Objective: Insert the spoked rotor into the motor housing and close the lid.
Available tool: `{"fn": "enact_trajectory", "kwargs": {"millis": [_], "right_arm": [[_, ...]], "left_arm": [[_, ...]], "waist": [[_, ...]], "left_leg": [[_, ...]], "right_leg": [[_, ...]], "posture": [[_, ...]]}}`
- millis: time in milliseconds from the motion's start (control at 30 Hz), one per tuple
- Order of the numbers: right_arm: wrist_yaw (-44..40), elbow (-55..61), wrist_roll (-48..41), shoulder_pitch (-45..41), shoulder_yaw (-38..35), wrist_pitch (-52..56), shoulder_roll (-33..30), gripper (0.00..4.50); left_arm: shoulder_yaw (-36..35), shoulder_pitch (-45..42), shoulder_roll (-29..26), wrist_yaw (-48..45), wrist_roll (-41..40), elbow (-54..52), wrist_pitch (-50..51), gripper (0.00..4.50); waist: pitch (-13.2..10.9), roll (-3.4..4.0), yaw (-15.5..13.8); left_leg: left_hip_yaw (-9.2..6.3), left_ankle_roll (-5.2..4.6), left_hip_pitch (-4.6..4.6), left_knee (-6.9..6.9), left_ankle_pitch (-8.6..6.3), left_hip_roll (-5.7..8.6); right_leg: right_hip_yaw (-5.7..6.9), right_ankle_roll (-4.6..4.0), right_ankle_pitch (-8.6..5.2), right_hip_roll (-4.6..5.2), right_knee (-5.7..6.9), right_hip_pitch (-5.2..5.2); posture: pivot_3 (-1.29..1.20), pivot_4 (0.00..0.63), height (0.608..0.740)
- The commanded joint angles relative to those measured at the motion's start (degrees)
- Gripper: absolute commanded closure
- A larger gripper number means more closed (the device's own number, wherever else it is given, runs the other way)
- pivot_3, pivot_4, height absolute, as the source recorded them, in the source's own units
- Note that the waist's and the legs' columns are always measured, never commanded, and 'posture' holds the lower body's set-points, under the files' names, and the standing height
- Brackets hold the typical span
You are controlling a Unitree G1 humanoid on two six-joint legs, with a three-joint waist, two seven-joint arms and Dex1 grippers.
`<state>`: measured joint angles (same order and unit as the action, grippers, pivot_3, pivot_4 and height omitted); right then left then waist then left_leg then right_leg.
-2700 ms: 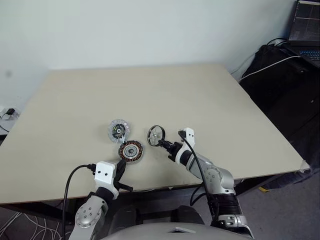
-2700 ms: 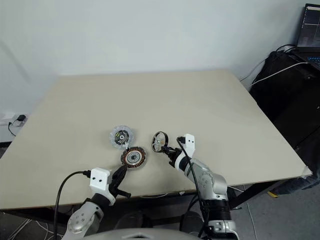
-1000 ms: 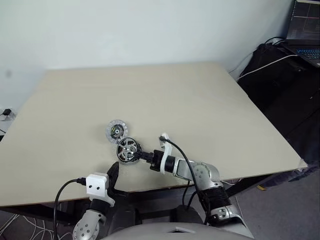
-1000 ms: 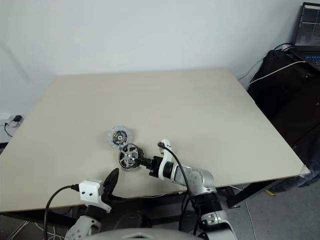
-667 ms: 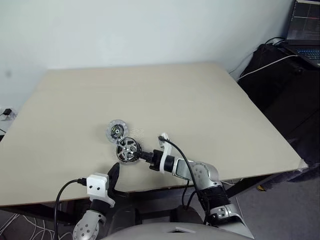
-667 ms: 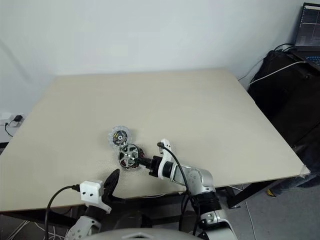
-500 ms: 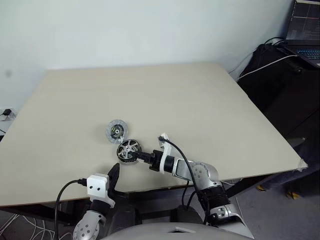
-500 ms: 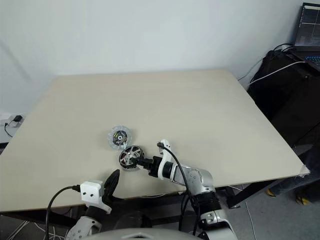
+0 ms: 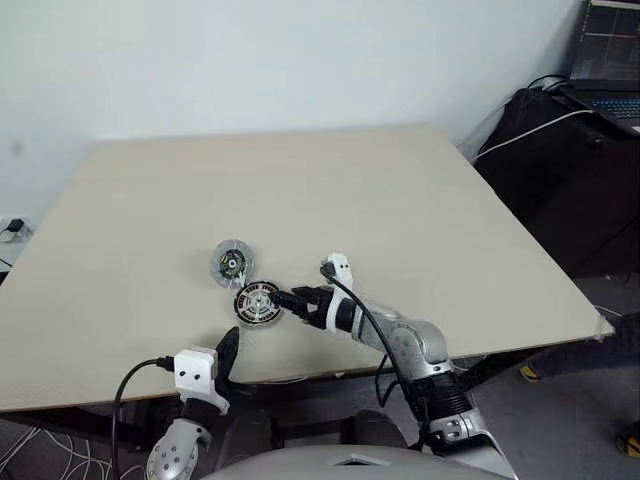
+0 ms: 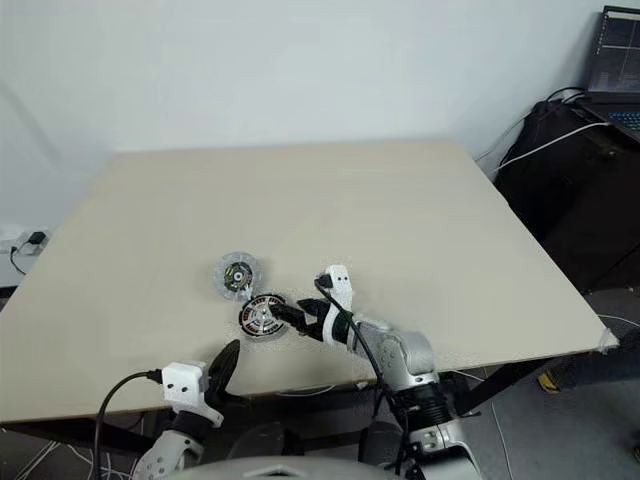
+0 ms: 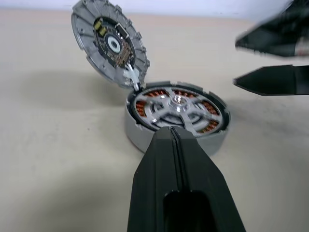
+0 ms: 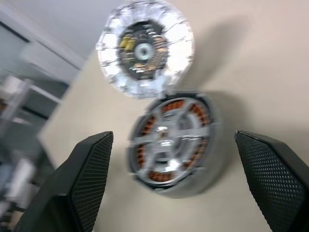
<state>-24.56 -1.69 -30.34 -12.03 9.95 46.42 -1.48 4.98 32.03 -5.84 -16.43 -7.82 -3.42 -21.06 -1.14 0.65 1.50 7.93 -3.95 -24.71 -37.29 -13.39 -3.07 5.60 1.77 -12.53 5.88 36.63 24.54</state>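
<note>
My right gripper grips the motor housing by its round rim [image 9: 239,305] next, to close the lid [image 9: 232,262] over the spoked rotor.
The motor housing [image 9: 258,301] lies near the table's front edge. The spoked rotor [image 11: 177,102] sits flat inside it, its silver spokes over the copper windings. The lid [image 9: 231,262] is just behind and to the left; in the left wrist view it stands tilted up at the housing's rim, black-centred face showing [image 11: 112,43]. My right gripper [image 9: 288,300] is open, just right of the housing, one finger [image 12: 89,169] on each side and nothing held. The left gripper [image 9: 228,345] is shut and empty, its tips [image 11: 170,131] close in front of the housing.
The tan table [image 9: 400,200] stretches wide behind and to the right of the parts. Its front edge [image 9: 300,375] runs just below the housing. A black bag [image 9: 570,150] with cables and a laptop [image 9: 605,50] stand off the table at the far right.
The right gripper lowered the tilted rotor flat into the housing, then opened and let go. The rotor now lies in the housing. The left gripper stayed in place.
</note>
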Motion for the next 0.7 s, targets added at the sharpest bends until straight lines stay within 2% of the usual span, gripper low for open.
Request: {"fn": "enact_trajectory", "kwargs": {"millis": [33, 100, 433, 467, 700], "right_arm": [[-0.2, 3.8, 2.4, -0.2, 1.5, -3.6, 0.0, 0.58], [-0.1, 3.8, 5.3, -0.6, 3.4, -6.9, 0.1, 1.06], [0.2, -4.2, 20.0, -4.5, 14.0, -21.9, 2.0, 4.32], [0.1, -5.4, 20.7, -5.0, 14.4, -22.6, 2.4, 4.46], [-1.7, -12.1, 24.2, -7.2, 16.4, -25.5, 4.4, 4.46]], "left_arm": [[-0.1, -0.5, 0.2, -0.8, -0.3, 1.2, -2.8, 4.5], [-0.2, -0.5, 0.1, -1.0, -0.4, 1.9, -3.6, 4.5], [-0.7, -0.6, -0.1, -2.1, -0.6, 4.2, -6.0, 4.5], [-0.7, -0.7, 0.0, -2.1, -0.5, 4.4, -6.1, 4.5], [-1.1, -1.0, 0.2, -2.4, -0.6, 5.5, -6.7, 4.5]], "waist": [[0.0, -0.03, 0.0], [0.0, -0.04, 0.1], [0.0, -0.14, 0.1], [0.1, -0.16, 0.1], [0.1, -0.2, 0.1]], "left_leg": [[0.01, 0.0, -0.02, 0.0, 0.0, 0.0], [0.04, 0.01, -0.03, 0.0, -0.02, 0.0], [0.03, 0.0, 0.01, -0.07, -0.03, -0.01], [0.03, 0.0, 0.01, -0.08, -0.03, -0.01], [0.03, 0.0, 0.0, -0.11, -0.03, -0.02]], "right_leg": [[0.0, -0.01, 0.0, -0.08, -0.04, 0.0], [-0.03, -0.01, 0.0, -0.26, -0.1, 0.0], [-0.03, 0.04, 0.02, -0.25, -0.03, -0.02], [-0.03, 0.04, 0.02, -0.25, -0.01, -0.02], [-0.04, 0.03, 0.02, -0.26, 0.0, -0.02]], "posture": [[0.0, 0.0, 0.74], [0.0, 0.0, 0.74], [0.0, 0.0, 0.74], [0.0, 0.0, 0.74], [0.0, 0.0, 0.74]]}}
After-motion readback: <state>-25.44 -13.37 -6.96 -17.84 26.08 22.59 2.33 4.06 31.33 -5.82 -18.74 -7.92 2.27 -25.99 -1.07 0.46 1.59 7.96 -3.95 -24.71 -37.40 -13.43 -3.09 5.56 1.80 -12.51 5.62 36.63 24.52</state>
